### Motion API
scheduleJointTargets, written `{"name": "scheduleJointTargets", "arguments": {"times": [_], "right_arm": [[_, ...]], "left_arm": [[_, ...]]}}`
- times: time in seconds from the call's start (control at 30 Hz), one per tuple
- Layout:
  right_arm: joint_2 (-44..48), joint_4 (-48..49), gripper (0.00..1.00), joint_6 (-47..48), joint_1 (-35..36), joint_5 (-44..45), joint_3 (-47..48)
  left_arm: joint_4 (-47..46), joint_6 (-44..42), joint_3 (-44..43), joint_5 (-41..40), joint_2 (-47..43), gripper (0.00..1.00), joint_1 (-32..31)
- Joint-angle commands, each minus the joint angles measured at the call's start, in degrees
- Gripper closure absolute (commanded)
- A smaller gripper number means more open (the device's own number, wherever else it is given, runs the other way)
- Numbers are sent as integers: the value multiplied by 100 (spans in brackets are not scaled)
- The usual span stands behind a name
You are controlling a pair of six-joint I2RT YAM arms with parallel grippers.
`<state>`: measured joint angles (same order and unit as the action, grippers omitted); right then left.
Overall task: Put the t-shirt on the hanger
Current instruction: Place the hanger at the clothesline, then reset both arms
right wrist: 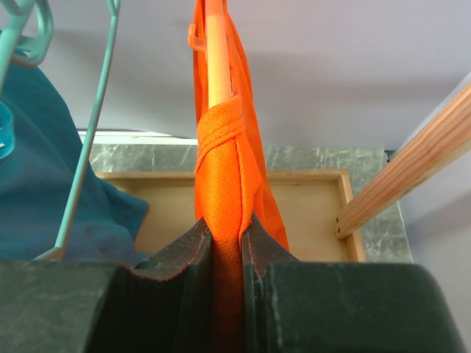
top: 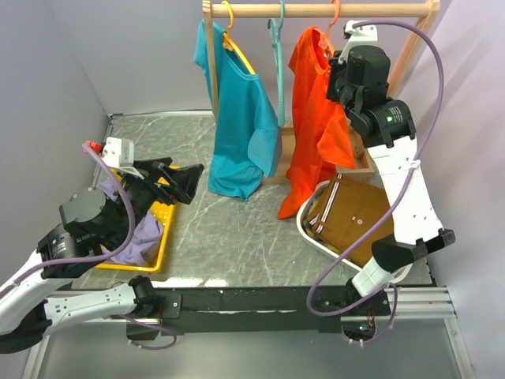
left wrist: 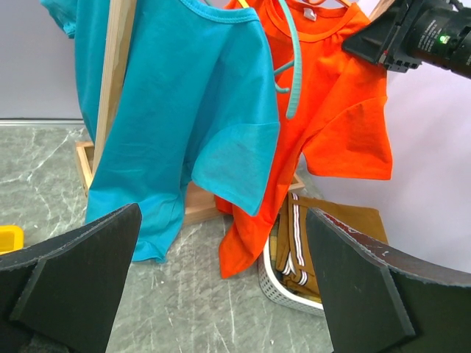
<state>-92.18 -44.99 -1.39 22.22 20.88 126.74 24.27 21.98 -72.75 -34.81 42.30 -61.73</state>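
Observation:
My right gripper is ready to release the shirt (left wrist: 331, 110), because the hanger's arm runs under the shirt's shoulder cloth and the shirt would stay hanging.
The orange-red t-shirt (top: 312, 126) hangs from the wooden rail (top: 316, 10) on the thin orange hanger (top: 334, 17), whose hook is over the rail. My right gripper (top: 338, 73) is up at the shirt's right shoulder. In the right wrist view it (right wrist: 227, 234) is shut on the shirt's fabric (right wrist: 224, 169), with the hanger's orange arm (right wrist: 217, 59) running up under the cloth. My left gripper (top: 183, 180) is open and empty, high at the left over the yellow tray. In its wrist view its fingers (left wrist: 73, 279) frame the shirt (left wrist: 331, 110) from afar.
A teal t-shirt (top: 237, 118) hangs on a yellow hanger (top: 228, 17) left of an empty teal hanger (top: 278, 47). A white basket (top: 312, 233) with brown clothes (top: 351, 213) stands under the orange shirt. A yellow tray (top: 162, 245) with lilac cloth (top: 142, 237) lies at the left. The rack's wooden base (right wrist: 294, 213) lies below.

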Motion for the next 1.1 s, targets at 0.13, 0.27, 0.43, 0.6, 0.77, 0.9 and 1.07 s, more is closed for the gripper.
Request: {"name": "scheduleJointTargets", "arguments": {"times": [0.13, 0.27, 0.43, 0.6, 0.77, 0.9, 1.07], "right_arm": [[130, 500, 99, -45, -42, -14, 132], [323, 492, 69, -256, -42, -40, -158], [560, 281, 48, -537, -42, -120, -360], [1183, 272, 32, -977, -33, -173, -816], [2043, 219, 27, -1486, -33, -260, -1651], [2827, 376, 23, -1856, -42, -602, -2696], [4029, 605, 21, -2373, -33, -964, -4673]], "left_arm": [[-247, 43, 112, -53, 32, 1, -5], [-248, 105, 147, 0, 67, 0, -5], [-248, 166, 200, 53, 85, 1, -5], [-230, 246, 244, 106, 94, 1, -5], [-256, 316, 332, 158, 94, 3, -5], [-248, 395, 402, 237, 129, 4, -5], [-265, 570, 595, 360, 129, 4, -5]]}}
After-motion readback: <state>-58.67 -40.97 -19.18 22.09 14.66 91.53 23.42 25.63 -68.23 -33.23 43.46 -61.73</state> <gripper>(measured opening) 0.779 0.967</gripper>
